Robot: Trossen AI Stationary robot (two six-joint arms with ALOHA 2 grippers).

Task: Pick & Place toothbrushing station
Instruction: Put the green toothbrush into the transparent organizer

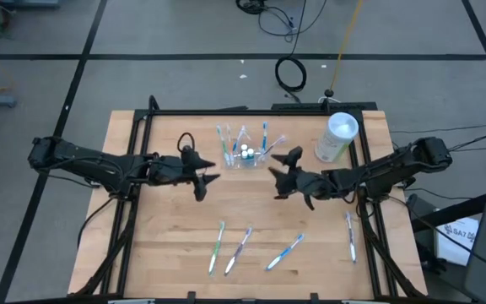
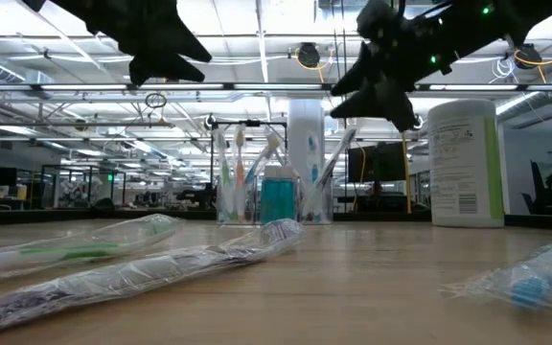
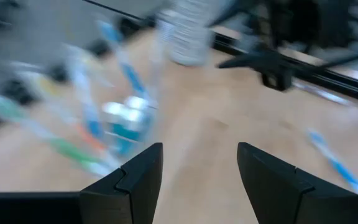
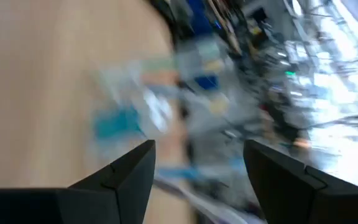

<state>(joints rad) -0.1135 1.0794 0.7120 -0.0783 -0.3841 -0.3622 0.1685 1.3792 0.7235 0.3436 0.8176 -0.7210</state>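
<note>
The green toothbrush needs to go in the clear cup. My left gripper should grab it by its neck below the bristle head next.
The small clear cup stands on its base at the table's far middle. It holds several toothbrushes, which lean on its rim, and teal tubes. More toothbrushes in clear wrappers lie flat near the front edge and at the right. My left gripper hovers open just left of the cup, above the table. My right gripper hovers open just right of the cup. In both wrist views nothing is between the fingers.
A tall white cylindrical container stands upright at the far right, behind my right arm. A black frame runs around the table's edges. Bare wood lies between the cup and the toothbrushes at the front.
</note>
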